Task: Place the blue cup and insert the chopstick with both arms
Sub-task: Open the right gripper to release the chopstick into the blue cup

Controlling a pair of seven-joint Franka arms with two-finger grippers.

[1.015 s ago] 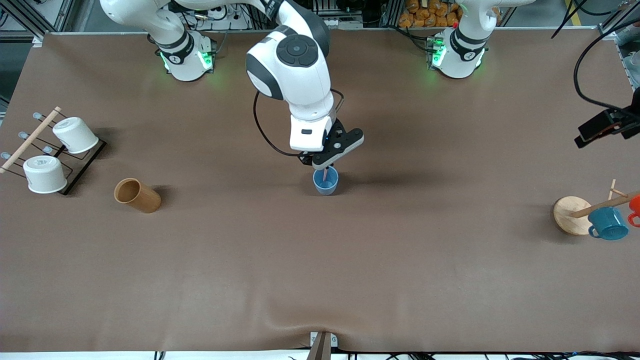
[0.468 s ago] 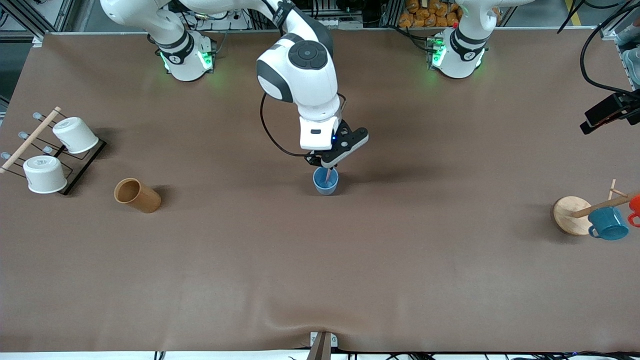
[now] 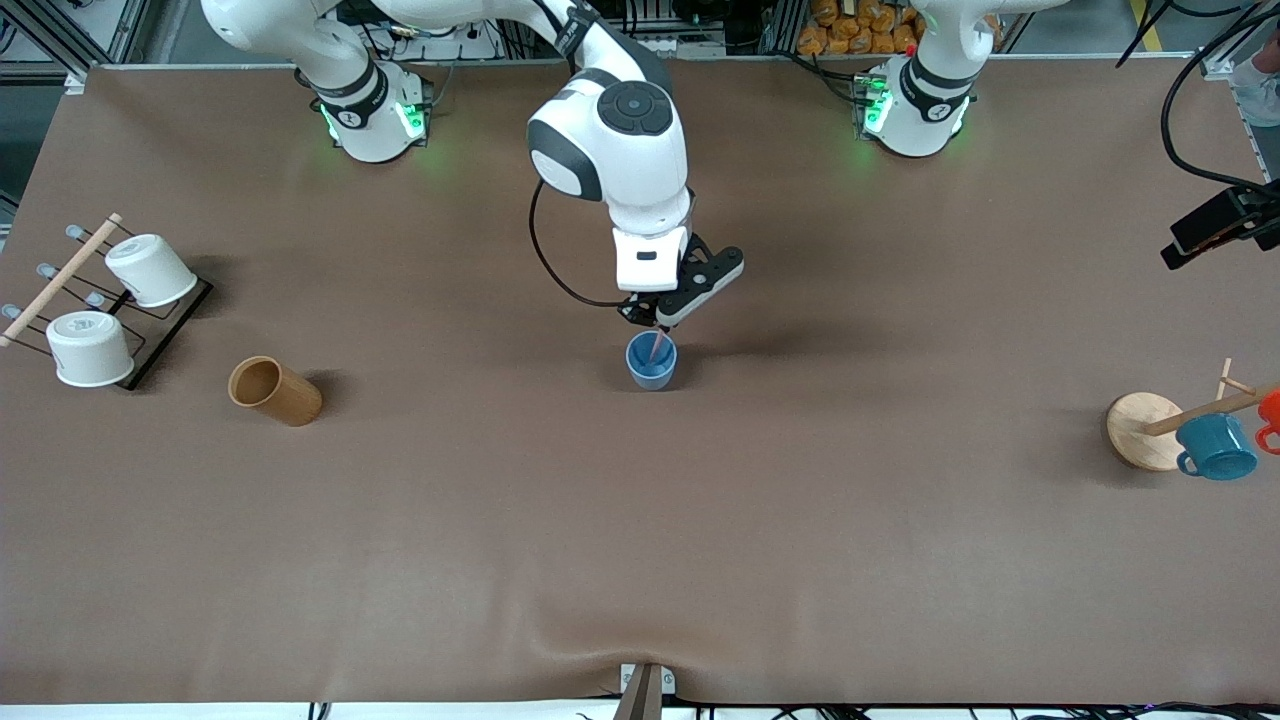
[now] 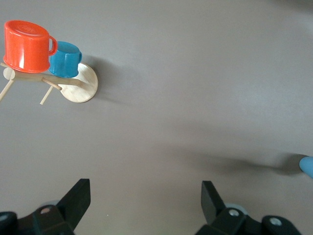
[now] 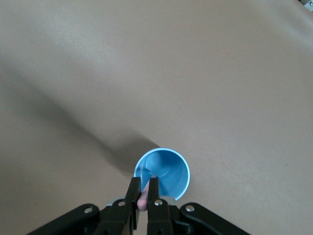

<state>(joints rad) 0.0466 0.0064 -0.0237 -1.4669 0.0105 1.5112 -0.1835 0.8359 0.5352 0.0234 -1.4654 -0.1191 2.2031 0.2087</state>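
Note:
I should open my right gripper now: the pink chopstick's lower end [image 3: 654, 353] reaches down inside the blue cup's rim [image 3: 668, 342], so the chopstick would stay in the cup.
The blue cup [image 3: 651, 361] stands upright in the middle of the table; it also shows in the right wrist view [image 5: 162, 173]. My right gripper [image 3: 658, 322] hangs just over its rim, shut on the pale-pink chopstick [image 3: 655, 346], whose lower end reaches down into the cup. In the right wrist view the gripper [image 5: 145, 186] pinches the chopstick [image 5: 143, 201] between its fingers above the cup's opening. My left gripper [image 4: 145, 196] is open and empty, held high over the left arm's end of the table; in the front view only its black hand [image 3: 1215, 232] shows at the edge.
A brown wooden cup [image 3: 274, 391] stands upright toward the right arm's end, near a black rack [image 3: 150, 340] with two white cups. A wooden mug stand [image 3: 1146, 430] with a teal mug [image 3: 1217, 446] and an orange mug [image 4: 27, 45] stands at the left arm's end.
My right arm has moved sideways toward the left arm's side, tilting the chopstick in the cup. The left hand has moved slightly toward the table's edge.

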